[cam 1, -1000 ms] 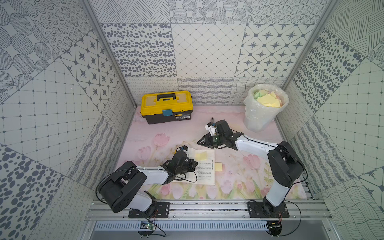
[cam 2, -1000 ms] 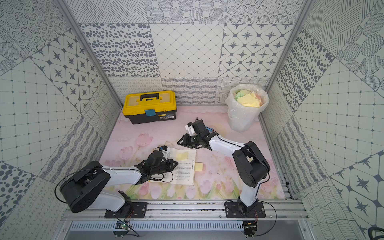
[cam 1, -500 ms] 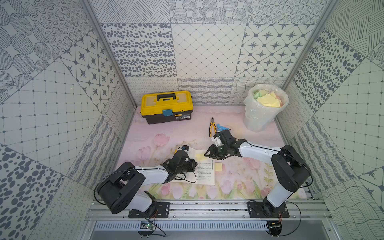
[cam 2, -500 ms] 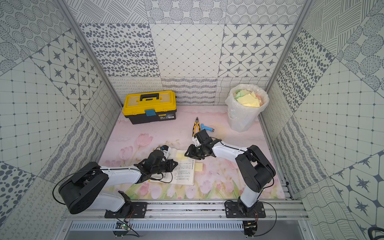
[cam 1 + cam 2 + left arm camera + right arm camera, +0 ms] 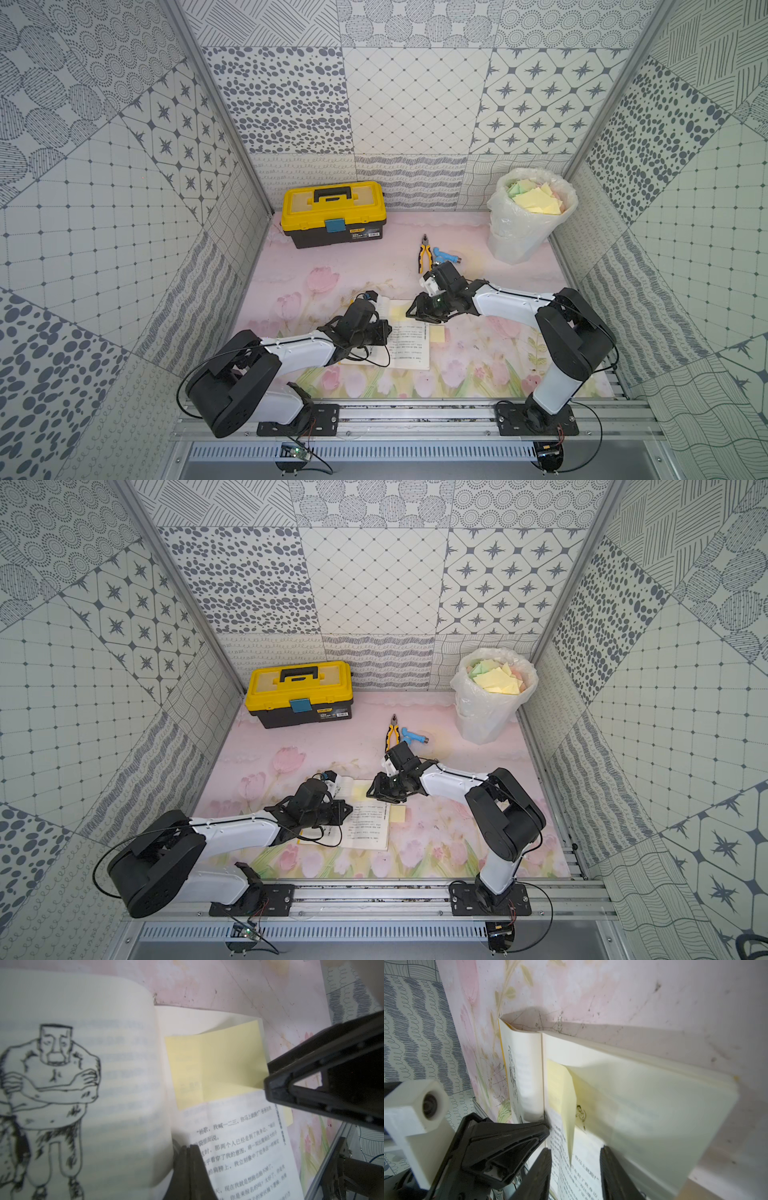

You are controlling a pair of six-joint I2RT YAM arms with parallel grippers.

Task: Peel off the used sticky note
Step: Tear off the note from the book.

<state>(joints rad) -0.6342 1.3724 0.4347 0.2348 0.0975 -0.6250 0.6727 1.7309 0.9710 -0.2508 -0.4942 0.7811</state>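
Next, my right gripper pinches the sticky note by the raised flap (image 5: pixel 570 1126) of its outer half. Then it peels the note's stuck half off the page.
An open book (image 5: pixel 409 349) lies on the flowered mat. A pale yellow sticky note (image 5: pixel 216 1064) is stuck near the top of its right page, its outer half creased and lifted. My left gripper (image 5: pixel 188 1147) is shut and rests its tips on the right page beside the spine; nothing is held in it. My right gripper (image 5: pixel 574 1167) is open at the note, and the raised flap (image 5: pixel 570 1126) hangs in the gap between its fingers (image 5: pixel 544 1167) without being pinched. In both top views the right gripper (image 5: pixel 415 309) (image 5: pixel 374 789) covers only the right edge of the note.
A second yellow note (image 5: pixel 437 333) sticks out past the book's right edge. Behind the book lie yellow pliers (image 5: pixel 424 257) and a blue tool (image 5: pixel 444 255). A yellow toolbox (image 5: pixel 332 214) stands at the back left, and a bagged bin (image 5: pixel 532 232) of discarded notes at the back right.
My right arm has swung from over the pliers towards me and down to the book's top right corner, with its jaws opening a little. The left arm has shifted slightly to the left, its elbow moving out and towards me.
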